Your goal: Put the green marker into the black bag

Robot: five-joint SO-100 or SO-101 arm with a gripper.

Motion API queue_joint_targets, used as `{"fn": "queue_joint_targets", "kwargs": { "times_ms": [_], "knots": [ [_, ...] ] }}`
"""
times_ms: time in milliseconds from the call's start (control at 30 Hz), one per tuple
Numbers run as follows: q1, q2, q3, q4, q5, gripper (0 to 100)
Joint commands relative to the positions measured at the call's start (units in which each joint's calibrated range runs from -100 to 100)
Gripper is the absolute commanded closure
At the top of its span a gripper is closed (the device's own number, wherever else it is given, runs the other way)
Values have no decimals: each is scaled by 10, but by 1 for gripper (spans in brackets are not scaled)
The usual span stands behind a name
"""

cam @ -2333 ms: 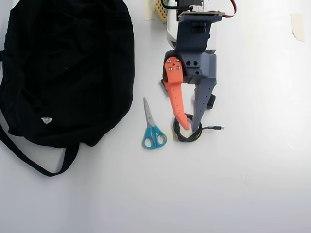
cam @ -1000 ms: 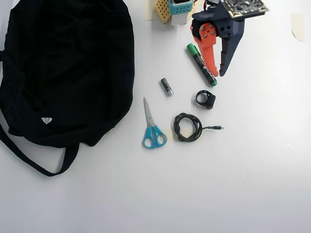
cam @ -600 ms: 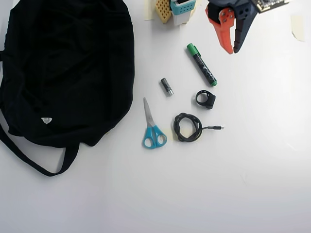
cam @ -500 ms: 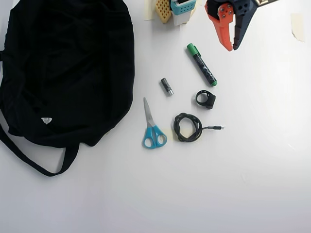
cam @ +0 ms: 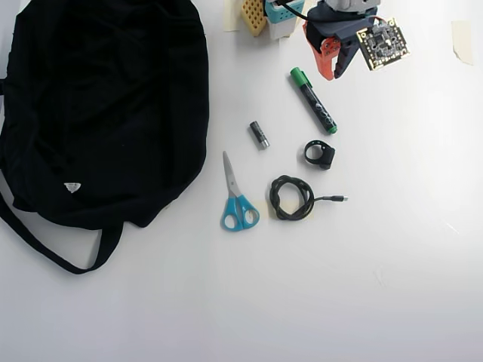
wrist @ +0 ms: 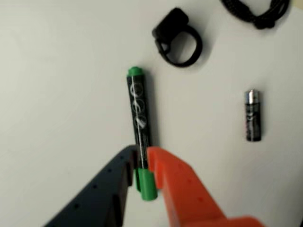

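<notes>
The gripper grabs the marker's dark body [wrist: 143, 158] just beside the green cap next, to put the green marker [wrist: 139, 111] into the black bag.
The green marker [cam: 315, 104] lies flat on the white table, its green cap toward the arm's base; in the wrist view the marker [wrist: 139, 111] runs up from between my fingers. My gripper [cam: 334, 69] hovers over the marker's cap end. In the wrist view, the gripper [wrist: 141, 153] has a dark finger [wrist: 113, 184] on the left and an orange finger [wrist: 175, 184] on the right. They stand slightly apart, with the green cap showing in the gap. The black bag [cam: 106, 98] lies floppy at the left in the overhead view, far from the gripper.
A small battery [cam: 259, 134] and blue-handled scissors [cam: 238, 200] lie between the bag and the marker, and a coiled black cable [cam: 290, 198] and a black watch with its strap closed in a loop [cam: 320, 154] lie in front of the marker. The battery [wrist: 253, 116] and the watch [wrist: 177, 40] also show in the wrist view. The arm's base [cam: 275, 15] stands at the top edge.
</notes>
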Motion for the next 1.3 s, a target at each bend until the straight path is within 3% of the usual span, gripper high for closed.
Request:
{"fn": "queue_joint_targets", "kwargs": {
  "times_ms": [0,133,433,900,1267],
  "knots": [
    [3,-8,44,-36,4,97],
    [3,-12,102,-62,4,97],
    [-6,-13,219,-173,4,80],
    [-67,-12,318,-292,-50,79],
    [-62,-8,385,-390,-61,79]
  ]
}}
